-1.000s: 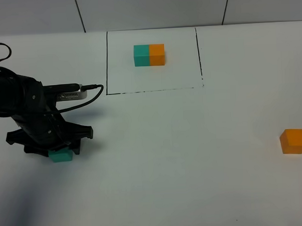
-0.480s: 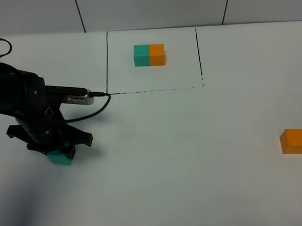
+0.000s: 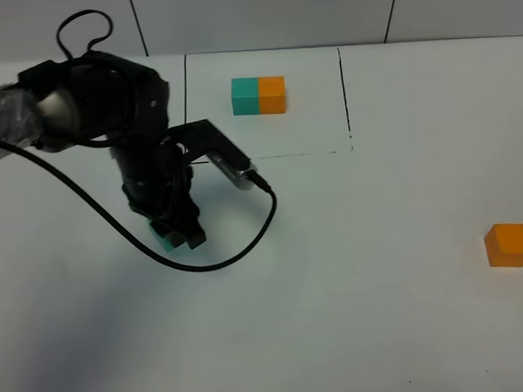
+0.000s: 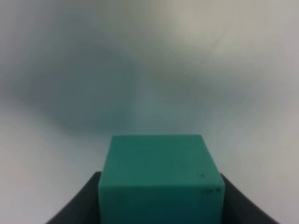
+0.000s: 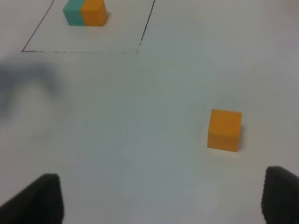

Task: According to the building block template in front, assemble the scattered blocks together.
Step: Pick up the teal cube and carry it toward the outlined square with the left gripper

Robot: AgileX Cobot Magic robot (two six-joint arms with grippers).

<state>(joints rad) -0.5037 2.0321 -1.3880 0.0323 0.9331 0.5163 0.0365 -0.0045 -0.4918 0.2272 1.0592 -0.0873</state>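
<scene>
My left gripper holds the loose teal cube and should keep holding it until the cube faces the template [image 3: 258, 95] squarely, moving it about 14 cm to the right and lowering it about 4 cm before letting go. The cube's lower edge is slanted, well to the side of the drawn rectangle.
The template [image 3: 258, 95], a teal and an orange cube joined as one bar, sits at the far middle inside a thin black drawn rectangle [image 3: 185, 112]; it also shows in the right wrist view [image 5: 85, 12]. My left gripper [image 3: 178, 234] is shut on the loose teal cube [image 3: 166, 243], left of centre and low over the table. In the left wrist view the teal cube [image 4: 161, 177] sits between the dark fingers [image 4: 77, 207]. The loose orange cube [image 3: 508, 244] lies at the right edge, also in the right wrist view [image 5: 224, 129]. My right gripper [image 5: 162, 196] is open and empty, short of that cube.
The white table [image 3: 353, 313] carries only the cubes and the drawn frame. The left arm's black cable [image 3: 246, 244] loops over the table to the right of the left gripper. A grey tiled wall [image 3: 262, 14] runs behind the table.
My left arm has swung right and toward the middle, carrying the teal cube with it. The orange cube and the template have not moved.
</scene>
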